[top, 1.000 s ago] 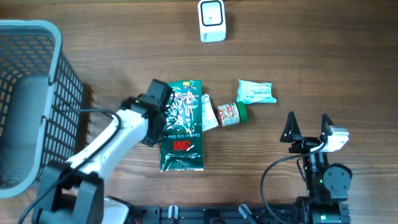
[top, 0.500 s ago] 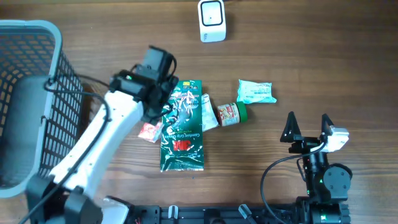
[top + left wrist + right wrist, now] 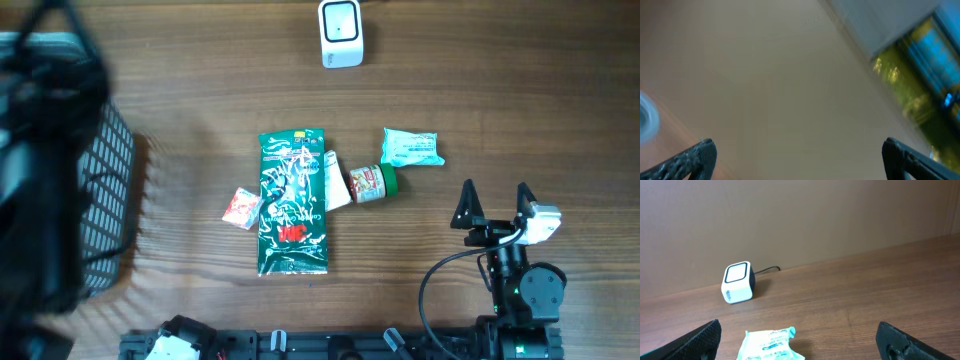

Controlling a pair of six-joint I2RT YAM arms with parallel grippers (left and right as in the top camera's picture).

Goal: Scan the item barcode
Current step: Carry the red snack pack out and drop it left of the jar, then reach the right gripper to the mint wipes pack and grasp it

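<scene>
The right gripper grabs the pale teal pouch (image 3: pixel 413 148) across its middle next, which leaves its ends uncovered to present the barcode to the scanner.
The white barcode scanner (image 3: pixel 341 33) stands at the table's far edge and also shows in the right wrist view as scanner (image 3: pixel 738 282). The items lie mid-table: a green 3M packet (image 3: pixel 292 202), a small red packet (image 3: pixel 241 208) at its left, a white sachet (image 3: pixel 335 181), a small green-lidded jar (image 3: pixel 372 183) and a pale teal pouch (image 3: pixel 413 148). My left arm (image 3: pixel 45 150) is a dark blur over the far left, well away from the items. Its gripper (image 3: pixel 800 157) is open and holds nothing. My right gripper (image 3: pixel 495 205) stands open near the front, with the teal pouch (image 3: pixel 771 342) ahead of it.
A grey mesh basket (image 3: pixel 112 175) stands at the left edge, partly hidden by the blurred left arm. The left wrist view shows a blurred wall, a yellow-blue smear at the upper right, and a bit of table with a pale blue rounded thing at the left edge.
The left gripper opened and its arm swung off the green packet, up and to the left. The small red packet now lies uncovered beside the green packet. The right arm has not moved.
</scene>
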